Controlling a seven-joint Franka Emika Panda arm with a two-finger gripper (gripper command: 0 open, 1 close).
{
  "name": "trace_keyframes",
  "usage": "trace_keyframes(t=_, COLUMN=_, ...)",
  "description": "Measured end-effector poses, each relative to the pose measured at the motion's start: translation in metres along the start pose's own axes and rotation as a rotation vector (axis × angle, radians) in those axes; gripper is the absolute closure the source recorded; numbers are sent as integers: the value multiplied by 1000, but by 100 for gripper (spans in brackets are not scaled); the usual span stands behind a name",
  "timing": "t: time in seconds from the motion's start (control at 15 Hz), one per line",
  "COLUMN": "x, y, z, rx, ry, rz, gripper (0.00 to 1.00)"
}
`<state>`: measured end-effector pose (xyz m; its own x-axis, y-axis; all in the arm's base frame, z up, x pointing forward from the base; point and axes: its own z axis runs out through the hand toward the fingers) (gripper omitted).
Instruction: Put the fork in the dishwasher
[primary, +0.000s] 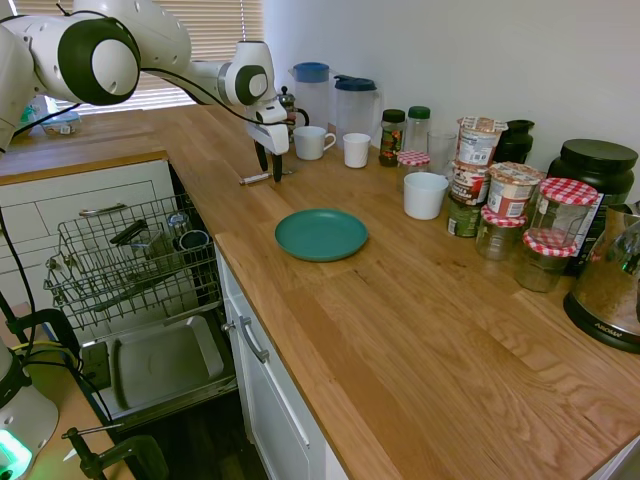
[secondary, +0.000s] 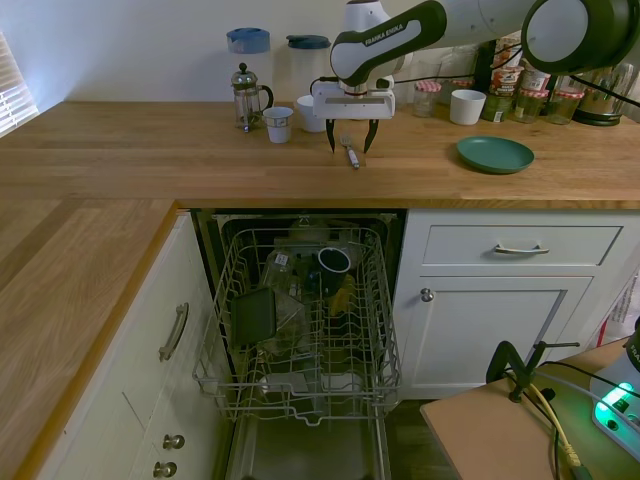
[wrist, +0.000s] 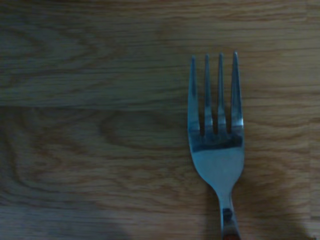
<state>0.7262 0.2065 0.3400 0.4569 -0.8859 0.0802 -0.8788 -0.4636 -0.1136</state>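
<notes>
I should next take hold of the fork by its handle, close behind the fork's neck (wrist: 229, 220), because the fork's pointed teeth are lying on the wood.
The slim silver fork (secondary: 350, 153) lies flat on the wooden counter (secondary: 150, 160), just behind the counter's front edge above the dishwasher. My gripper (secondary: 351, 145) hangs straight over it, open, with one dark finger on each side of the fork and nothing held. From the other side, the fork's handle (primary: 255, 179) sticks out beside the gripper (primary: 270, 168). The wrist view shows the fork's tines and neck (wrist: 216, 150) close up on the wood. Below the counter, the dishwasher's door (primary: 165, 360) is down and its grey wire rack (secondary: 300, 320) is pulled out, holding cups and dishes.
Close behind the gripper stand a French press (secondary: 246, 97), two white mugs (primary: 313, 142) and two jugs (primary: 355, 108). A teal plate (primary: 321, 234) lies further along the counter. Jars (primary: 513, 190), a white cup (primary: 425, 195) and a kettle (primary: 612, 290) line the wall.
</notes>
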Motion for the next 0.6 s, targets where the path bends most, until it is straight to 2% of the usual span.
trace_keyframes(t=0.6, x=6, y=1, z=1, rx=1, ry=-14, rz=24, gripper=100)
